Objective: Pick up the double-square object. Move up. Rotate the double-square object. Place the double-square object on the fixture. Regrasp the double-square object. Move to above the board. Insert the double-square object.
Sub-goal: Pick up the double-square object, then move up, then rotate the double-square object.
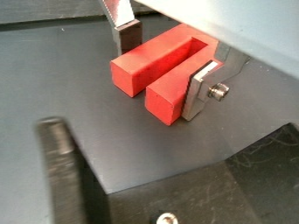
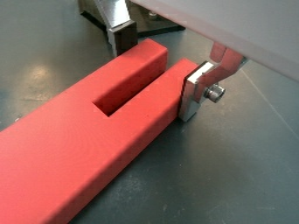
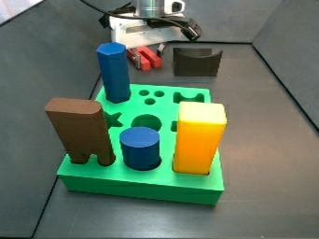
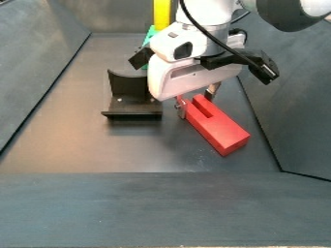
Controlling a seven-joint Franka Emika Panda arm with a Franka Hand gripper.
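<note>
My gripper already holds the red double-square object by its slotted end (image 3: 148,57) (image 1: 176,68), so next it should rotate it.
The red double-square object (image 1: 152,68) lies flat on the dark floor, groove upward; it also shows in a wrist view (image 2: 105,122) and in both side views (image 3: 148,59) (image 4: 218,126). My gripper (image 1: 166,61) is low over one end of it and holds it, closed. One finger (image 1: 205,87) lies against the block's side; the other finger (image 1: 126,37) lies against the opposite side. The gripper also shows in a wrist view (image 2: 158,63) and in both side views (image 3: 149,45) (image 4: 191,97). The dark fixture (image 3: 196,62) (image 4: 130,101) stands beside the block. The green board (image 3: 144,179) is nearer the camera.
On the board stand a tall blue peg (image 3: 112,71), a brown notched block (image 3: 76,129), a blue cylinder (image 3: 141,148) and a yellow block (image 3: 200,138). Dark sloping walls (image 4: 45,87) enclose the floor. A dark upright edge (image 1: 59,166) shows in a wrist view.
</note>
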